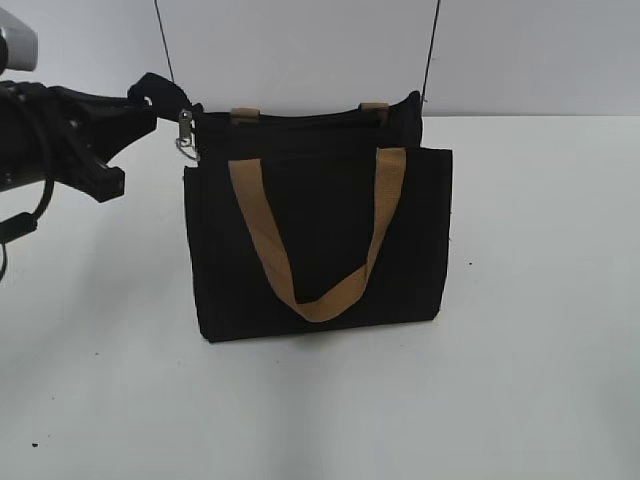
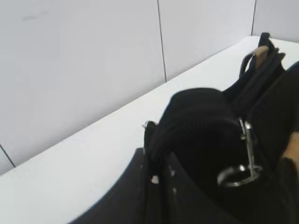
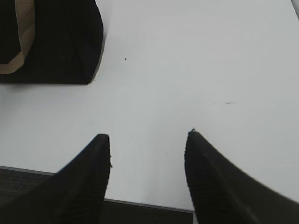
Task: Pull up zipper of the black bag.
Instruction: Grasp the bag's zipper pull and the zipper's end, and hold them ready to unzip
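Observation:
My right gripper is about to grab the silver slider point(image 1: 185, 125) by its ring pull point(image 1: 186, 150), so that it can pull the zipper of the bag closed.
The black bag point(image 1: 320, 220) stands upright on the white table, its front tan handle hanging down. The zipper point(image 1: 186, 131), a silver slider with a ring pull, hangs at the bag's top left corner. My left gripper point(image 1: 150, 108) is at that corner, shut on the end of the black zip strip point(image 1: 163, 90), which arches up out of the jaws. In the left wrist view the jaws point(image 2: 156, 158) pinch the strip point(image 2: 201, 116), with the slider and ring point(image 2: 244, 158) just to the right. My right gripper point(image 3: 148, 137) is open and empty over the table, away from the bag point(image 3: 60, 42).
The white table point(image 1: 540, 350) stretches all round the bag. A pale wall point(image 1: 300, 50) rises behind it. The table's front edge point(image 3: 140, 203) lies just under my right gripper's fingers. My right gripper does not show in the exterior view.

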